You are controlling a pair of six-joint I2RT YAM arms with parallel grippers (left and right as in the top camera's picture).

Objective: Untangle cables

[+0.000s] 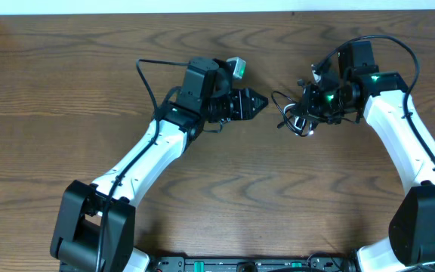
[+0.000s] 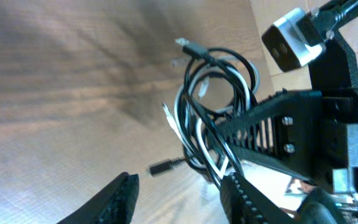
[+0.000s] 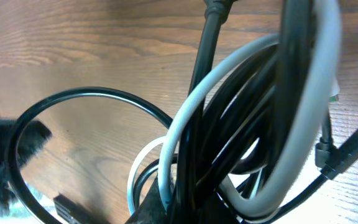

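I will grab the cables with my left gripper next, by the loops that stick out toward it. That way my right gripper can let go and move away without dropping them.
The cables are a small knot of black and white cords right of the table's middle. In the left wrist view the cables hang in loops, with a black plug sticking out to the left. My right gripper is shut on the bundle; in its own view black cord and white cord fill the frame above the right gripper. My left gripper points at the bundle from the left. The left gripper is open, nothing between its jaws, its right finger close beside the lowest loops.
The wooden table runs to a pale far edge at the top. Thick black robot wires arch off the left arm and the right arm. Both arm bases stand at the front corners.
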